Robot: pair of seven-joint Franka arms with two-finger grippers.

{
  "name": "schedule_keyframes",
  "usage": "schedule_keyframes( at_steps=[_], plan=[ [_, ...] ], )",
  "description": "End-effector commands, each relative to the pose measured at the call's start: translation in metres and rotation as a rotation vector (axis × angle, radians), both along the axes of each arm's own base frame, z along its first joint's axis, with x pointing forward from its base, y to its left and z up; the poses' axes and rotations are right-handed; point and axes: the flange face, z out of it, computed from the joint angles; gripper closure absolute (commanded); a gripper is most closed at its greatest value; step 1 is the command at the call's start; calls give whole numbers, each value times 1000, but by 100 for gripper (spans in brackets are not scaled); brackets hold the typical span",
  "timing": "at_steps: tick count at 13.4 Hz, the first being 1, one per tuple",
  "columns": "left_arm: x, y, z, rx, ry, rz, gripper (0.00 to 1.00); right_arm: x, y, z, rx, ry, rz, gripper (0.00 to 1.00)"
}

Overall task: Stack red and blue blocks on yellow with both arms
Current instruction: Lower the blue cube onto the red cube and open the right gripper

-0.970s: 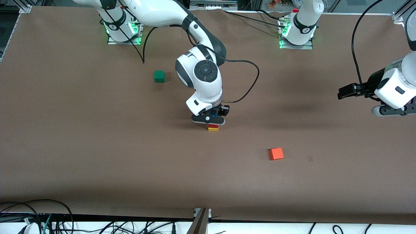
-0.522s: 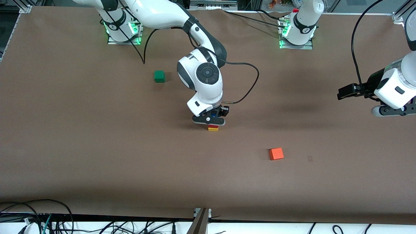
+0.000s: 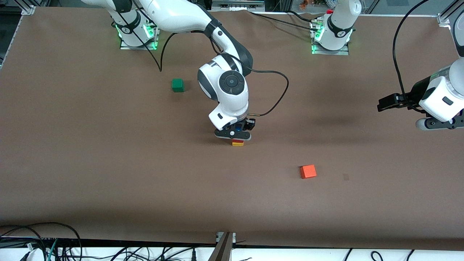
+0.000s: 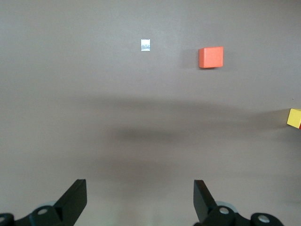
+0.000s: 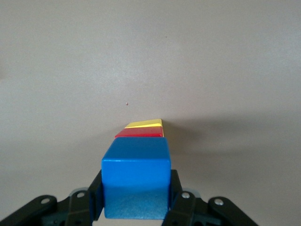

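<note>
I should open my right gripper now. The lower edge of the blue block (image 5: 136,172) touches the red block (image 5: 140,132), so the blue block would stay standing.
The deep red block (image 3: 237,140) sits on the yellow block (image 3: 237,144) near the table's middle. Both also show in the right wrist view, red block (image 5: 139,133) on yellow block (image 5: 145,124). My right gripper (image 3: 233,135) is shut on the blue block (image 5: 136,181) and holds it just over the red block; whether they touch is hidden. In the front view only slivers of the red and yellow blocks show under the wrist. My left gripper (image 4: 140,200) is open and empty, up over the left arm's end of the table (image 3: 433,123). The yellow block's edge (image 4: 295,118) shows in the left wrist view.
An orange-red cube (image 3: 308,171) lies nearer the front camera, toward the left arm's end; it also shows in the left wrist view (image 4: 210,57). A green cube (image 3: 177,85) lies near the right arm's base. A small pale mark (image 4: 146,45) is on the table.
My right gripper has shifted very slightly and lowered a touch with the blue block over the stack. The left arm has barely moved.
</note>
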Motion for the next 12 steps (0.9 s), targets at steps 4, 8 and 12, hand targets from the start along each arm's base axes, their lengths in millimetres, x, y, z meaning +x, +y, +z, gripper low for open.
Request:
schedule_keyframes(
  at_steps=[4, 8, 12],
  plan=[
    [-2, -4, 5, -8, -11, 1, 0, 0, 6, 4, -6, -26, -2, 29],
    [-2, -4, 5, -9, -11, 2, 0, 7, -10, 35, -18, -11, -18, 0],
    [-2, -3, 5, -10, -11, 2, 0, 57, -111, 144, 25, -13, -154, 0]
  ],
)
